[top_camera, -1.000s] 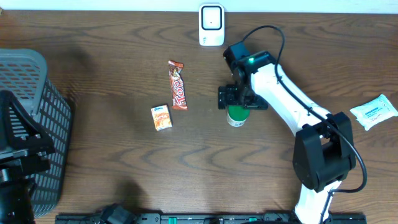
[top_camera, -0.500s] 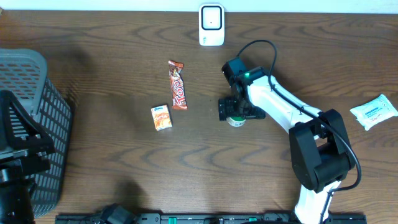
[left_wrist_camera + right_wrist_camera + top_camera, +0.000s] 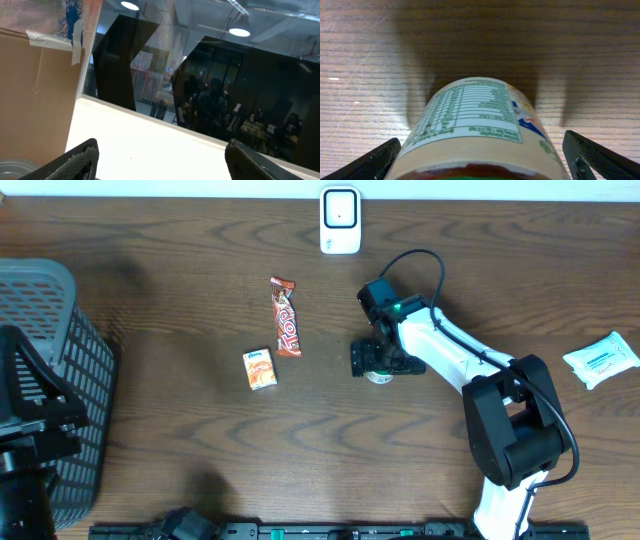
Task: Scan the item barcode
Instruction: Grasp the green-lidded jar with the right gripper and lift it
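Note:
I need to grab the jar (image 3: 378,377) next with my right gripper by its opposite sides, so the jar's label stays uncovered for scanning the barcode.
A beige-labelled jar with a green cap (image 3: 475,115) stands on the wooden table, its nutrition panel facing the right wrist camera. My right gripper (image 3: 481,150) is open, one finger on either side of the jar, with a gap showing at the right finger (image 3: 590,155). From overhead the right gripper (image 3: 378,360) covers most of the jar (image 3: 378,377). The white scanner (image 3: 340,220) stands at the table's far edge. My left gripper (image 3: 161,150) is open with nothing in it and points up at a window.
A red candy bar (image 3: 286,317) and a small orange box (image 3: 260,368) lie left of the jar. A white pouch (image 3: 601,360) lies at the far right. A grey basket (image 3: 60,330) stands at the left edge, beside the left arm.
The right gripper has come down around the jar, which now shows less from overhead. The left gripper has not moved.

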